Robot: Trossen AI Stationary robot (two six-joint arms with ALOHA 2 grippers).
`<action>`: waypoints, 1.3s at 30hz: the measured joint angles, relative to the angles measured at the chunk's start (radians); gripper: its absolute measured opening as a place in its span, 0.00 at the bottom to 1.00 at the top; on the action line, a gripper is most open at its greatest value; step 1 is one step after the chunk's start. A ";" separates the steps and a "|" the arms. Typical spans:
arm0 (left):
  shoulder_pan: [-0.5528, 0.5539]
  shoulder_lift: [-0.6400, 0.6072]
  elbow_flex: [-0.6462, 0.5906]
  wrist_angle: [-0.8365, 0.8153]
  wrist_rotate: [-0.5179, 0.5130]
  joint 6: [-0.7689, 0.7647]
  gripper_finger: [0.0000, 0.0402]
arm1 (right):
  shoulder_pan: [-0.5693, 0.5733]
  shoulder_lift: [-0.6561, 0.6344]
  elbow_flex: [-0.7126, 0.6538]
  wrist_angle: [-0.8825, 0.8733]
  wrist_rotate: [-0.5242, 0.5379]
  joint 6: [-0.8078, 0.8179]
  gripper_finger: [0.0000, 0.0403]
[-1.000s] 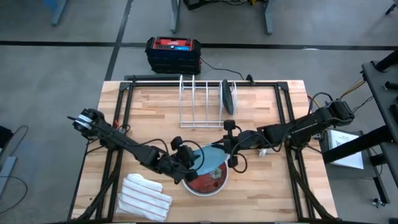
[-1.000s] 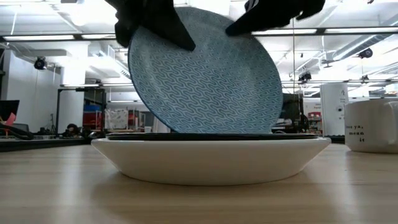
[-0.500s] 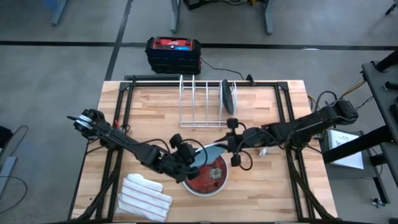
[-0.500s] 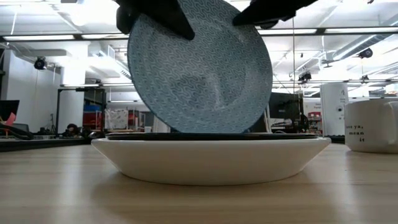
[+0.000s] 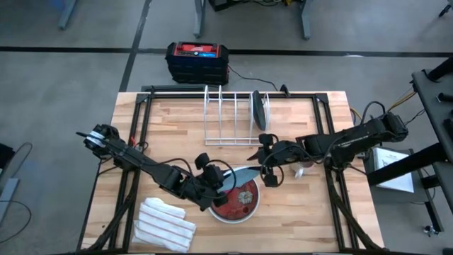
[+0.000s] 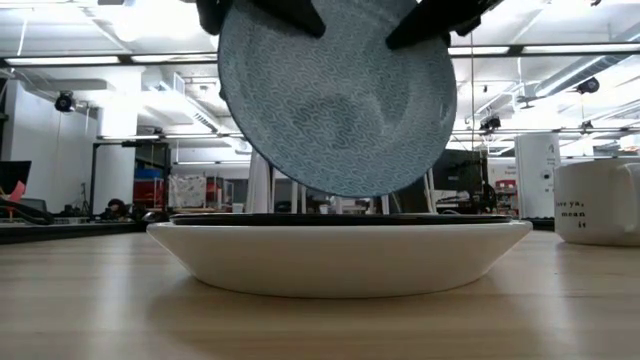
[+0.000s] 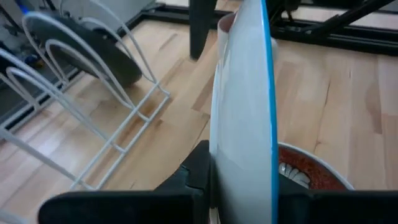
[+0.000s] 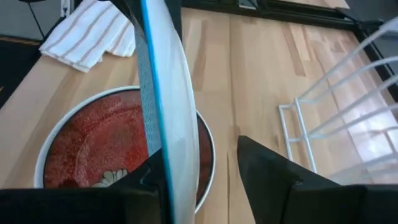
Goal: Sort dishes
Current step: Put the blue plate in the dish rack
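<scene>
The light blue dish should go into the wire rack (image 5: pixel 226 117), so my right gripper should next close on the dish's rim (image 5: pixel 255 168) and take it over from my left gripper.
The light blue dish (image 6: pixel 335 95) hangs on edge above the red dish (image 5: pixel 239 200), which lies in the white dish (image 6: pixel 340 250) near the table's front. My left gripper (image 5: pixel 214 178) is shut on the blue dish's upper rim at its left. My right gripper (image 8: pixel 199 180) is open, with a finger on either side of the rim at the upper right. The dark blue-grey dish (image 5: pixel 260 110) stands on its edge in the wire rack (image 5: pixel 226 117). My left gripper pinches the light blue dish's rim (image 7: pixel 249 168) between its two fingers, one on each face, coming from the table's left. The dish stands nearly upright, and its lower edge (image 6: pixel 340 192) hangs clear of the dishes below. My right gripper has one finger (image 8: pixel 267 180) plainly off the dish. The other finger lies behind the dish, and I cannot tell whether it touches.
A folded white striped cloth (image 5: pixel 166 223) lies at the near left. A beige mug (image 6: pixel 600 200) stands to the right of the stacked dishes. The rack has free slots left of the dark dish. A black and red box (image 5: pixel 198 60) sits beyond the far edge.
The light blue dish leaned with its lower edge on the red dish. It now hangs clear of it and stands more upright. My left gripper has gone up with it. My right gripper has shifted slightly toward the table's right edge.
</scene>
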 joint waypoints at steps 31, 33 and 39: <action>-0.033 0.025 0.164 -0.035 -0.005 0.376 0.56 | 0.001 0.028 0.404 -0.541 0.002 -0.402 0.03; -0.040 0.025 0.197 -0.116 -0.009 0.366 0.59 | 0.002 0.028 0.446 -0.597 0.024 -0.450 0.03; -0.042 0.025 0.253 -0.375 -0.108 0.211 0.61 | 0.001 0.027 0.593 -0.756 0.159 -0.682 0.03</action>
